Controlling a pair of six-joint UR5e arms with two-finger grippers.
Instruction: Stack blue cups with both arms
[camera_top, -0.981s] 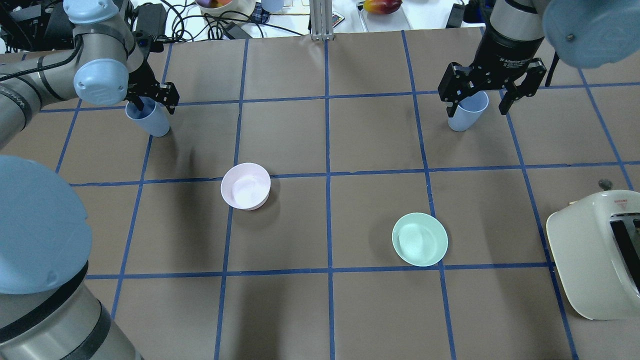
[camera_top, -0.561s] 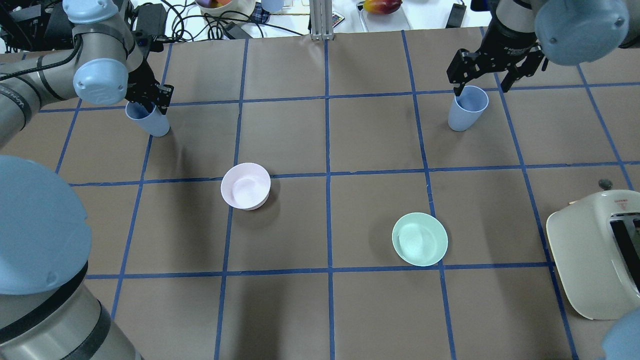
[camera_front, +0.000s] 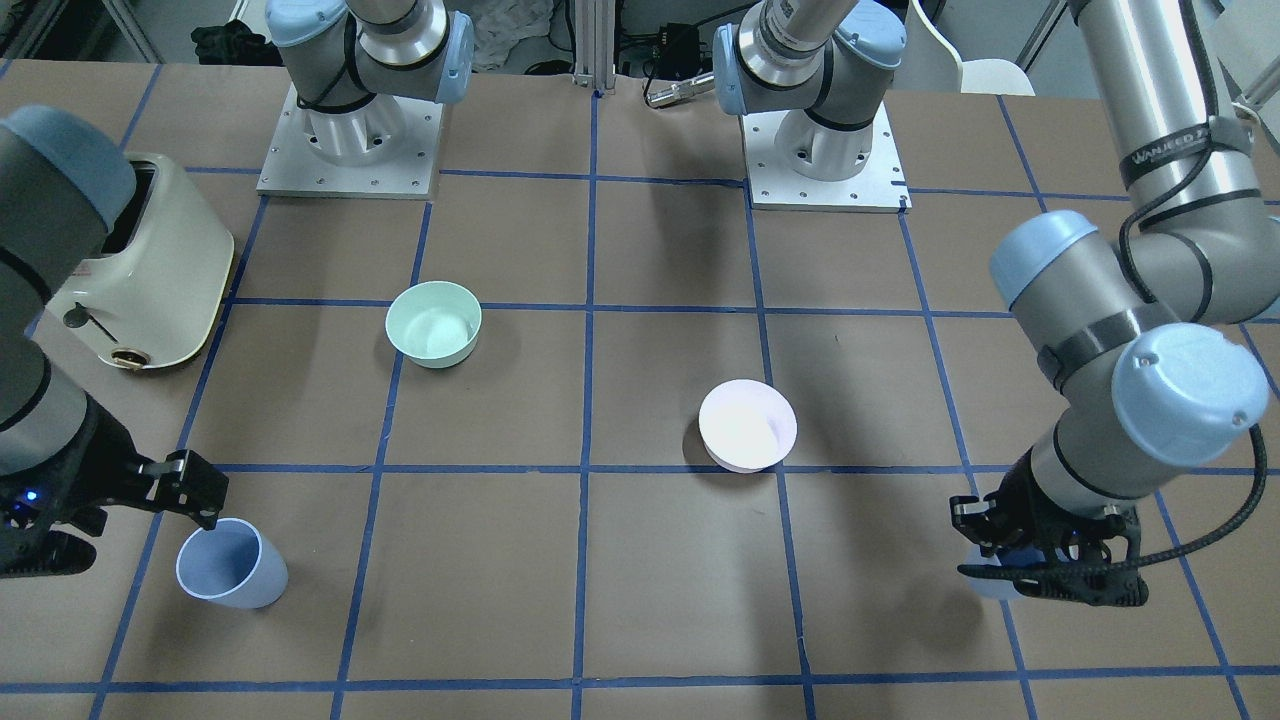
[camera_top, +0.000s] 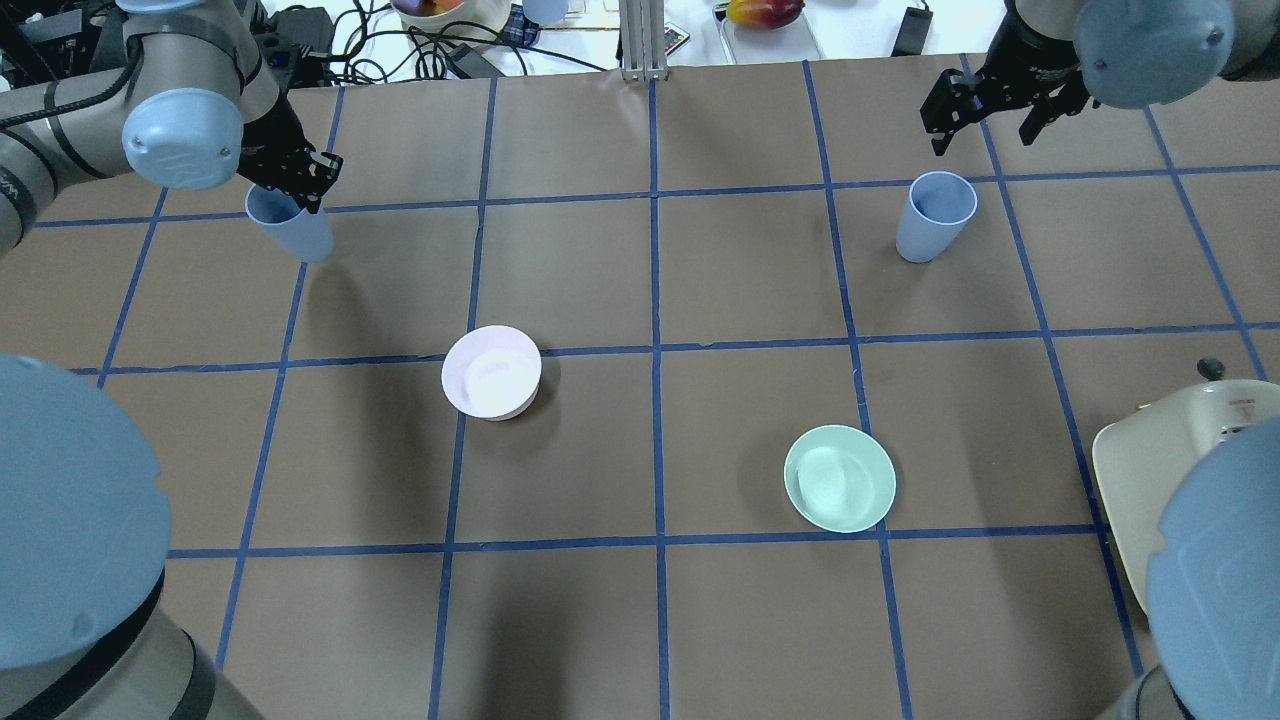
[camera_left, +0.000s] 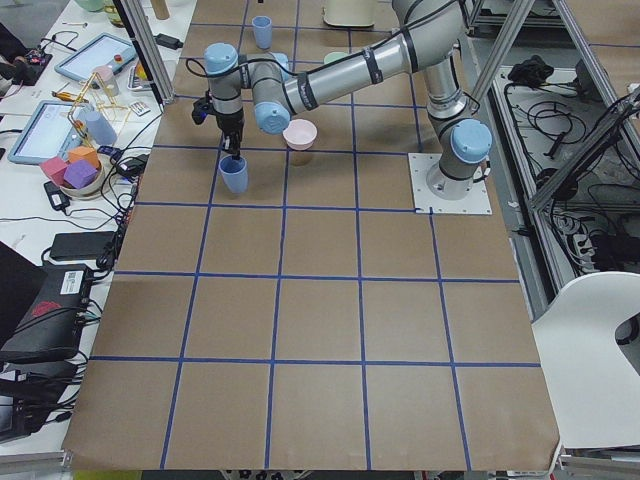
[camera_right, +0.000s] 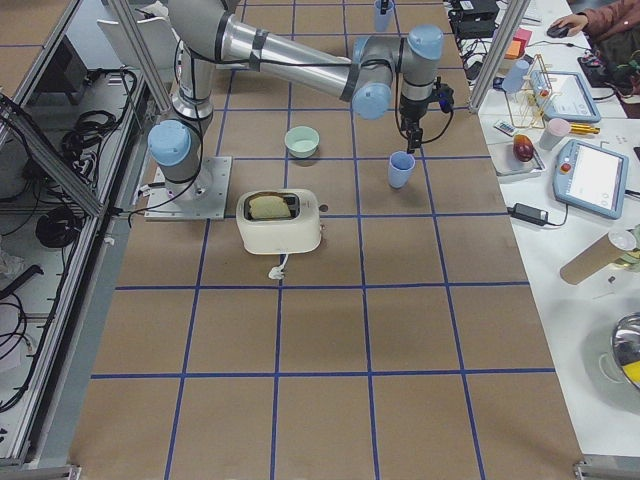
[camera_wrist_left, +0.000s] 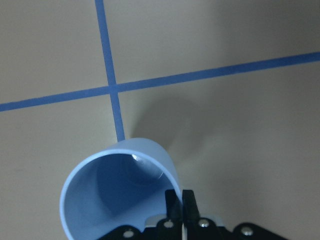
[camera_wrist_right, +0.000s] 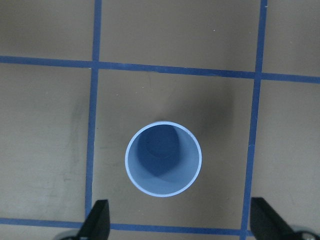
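Observation:
The second blue cup should be grabbed by its rim (camera_front: 235, 522) next with my right gripper, to stack it with the other blue cup (camera_front: 991, 581).
One blue cup (camera_top: 290, 228) hangs tilted from my left gripper (camera_top: 296, 183), which is shut on its rim. The left wrist view shows the fingertips (camera_wrist_left: 175, 202) pinching that rim, with the cup (camera_wrist_left: 117, 192) off the paper. In the front-facing view this cup (camera_front: 985, 582) is mostly hidden behind the left gripper (camera_front: 1045, 575). The second blue cup (camera_top: 935, 215) stands upright on the table. My right gripper (camera_top: 990, 105) is open and empty above and beyond it. The right wrist view looks straight down into that cup (camera_wrist_right: 163, 159), with the fingers (camera_wrist_right: 97, 222) spread wide.
A pale pink bowl (camera_top: 491, 372) sits left of centre and a mint-green bowl (camera_top: 839, 478) right of centre. A cream toaster (camera_top: 1135, 470) stands at the right edge, partly behind my right arm's joint. Cables and clutter lie past the far edge.
My right gripper, open, has risen and drawn back from its cup, which stays standing. My left gripper has closed on its cup's rim and lifted it slightly up and left.

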